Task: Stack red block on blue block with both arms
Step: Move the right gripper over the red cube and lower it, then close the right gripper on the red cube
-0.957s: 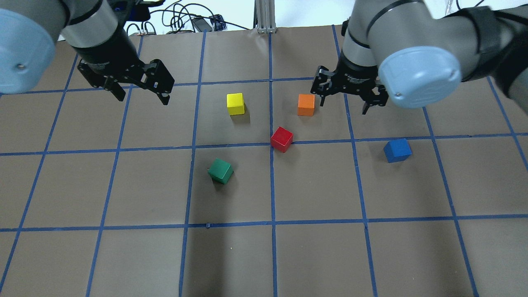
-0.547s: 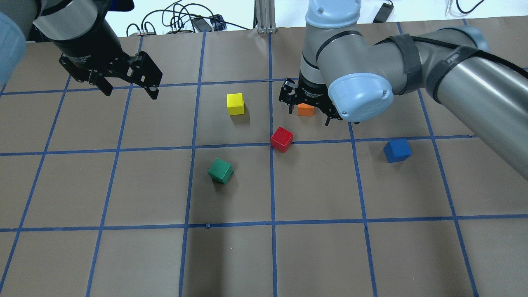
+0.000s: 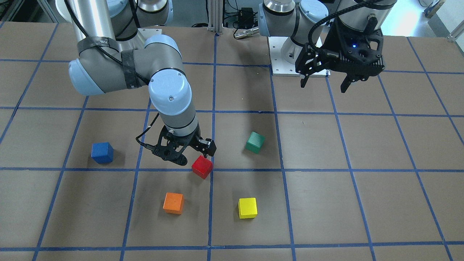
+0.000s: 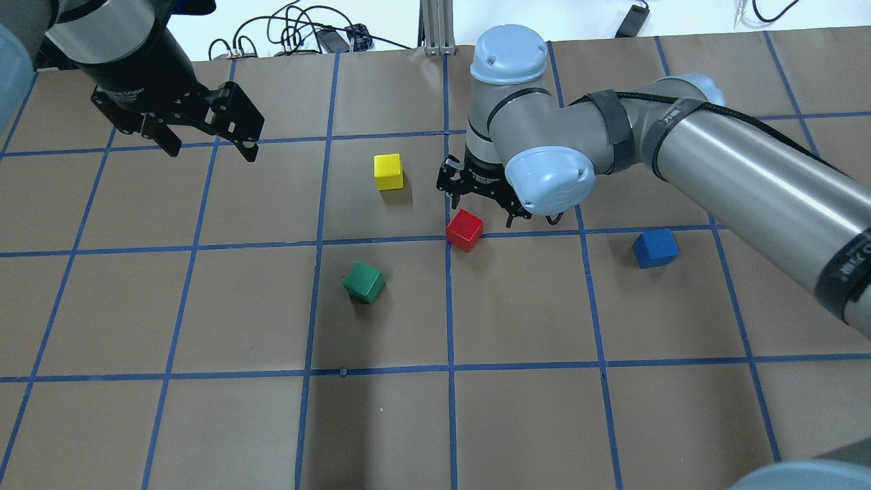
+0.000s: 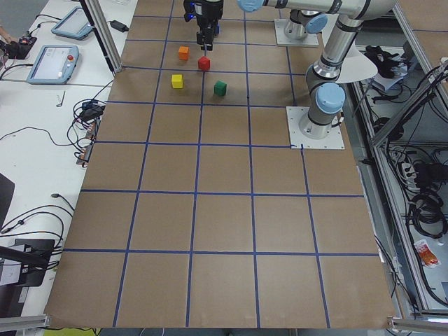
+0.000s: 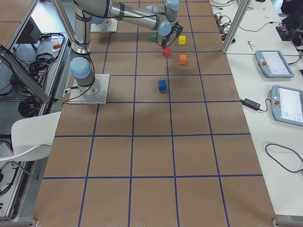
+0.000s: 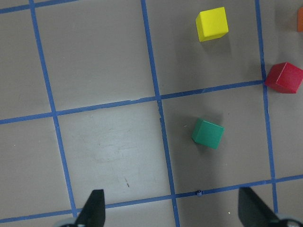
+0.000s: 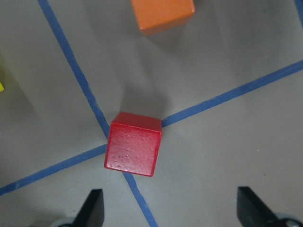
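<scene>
My right gripper should grab the red block by its two opposite sides next. Then it can stack the red block on the blue block (image 3: 102, 152).
The red block (image 4: 465, 230) lies on a crossing of blue tape lines at mid-table; it also shows in the front view (image 3: 202, 166) and the right wrist view (image 8: 133, 149). My right gripper (image 4: 481, 212) is open and low, just above and beside the red block, apart from it. In the right wrist view the block sits left of centre ahead of the two fingertips (image 8: 92, 210). The blue block (image 4: 655, 248) lies alone to the right (image 3: 102, 152). My left gripper (image 4: 211, 151) is open and empty, high over the far left (image 3: 323, 86).
A yellow cube (image 4: 388, 171) and a green cube (image 4: 363, 282) lie left of the red block. An orange cube (image 3: 173, 202) lies just beyond it, hidden by my right arm in the overhead view. The brown table (image 4: 517, 422) has a blue tape grid.
My right arm has swung left and down, from beside the orange cube to just over the red block. My left gripper has drawn back a little. The blocks have not moved.
</scene>
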Tool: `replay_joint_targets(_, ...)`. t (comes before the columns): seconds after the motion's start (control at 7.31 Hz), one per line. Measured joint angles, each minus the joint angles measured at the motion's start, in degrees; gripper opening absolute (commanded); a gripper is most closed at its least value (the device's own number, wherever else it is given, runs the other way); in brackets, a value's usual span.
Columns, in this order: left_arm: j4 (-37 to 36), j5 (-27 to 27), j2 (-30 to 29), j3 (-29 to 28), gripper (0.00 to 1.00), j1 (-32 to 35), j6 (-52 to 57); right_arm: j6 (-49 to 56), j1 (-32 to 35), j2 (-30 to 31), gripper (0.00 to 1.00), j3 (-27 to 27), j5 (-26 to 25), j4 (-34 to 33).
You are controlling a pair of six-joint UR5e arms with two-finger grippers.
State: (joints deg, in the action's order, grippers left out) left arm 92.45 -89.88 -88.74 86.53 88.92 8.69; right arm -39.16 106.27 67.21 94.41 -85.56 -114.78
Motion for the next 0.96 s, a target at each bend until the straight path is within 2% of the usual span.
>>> replay_joint_targets(0.96,-0.4,0.2,0.1,0.1,1.0,0.0,-0.1,0.1,1.0,-5.7,1.0,-0.2,2.2,-4.5)
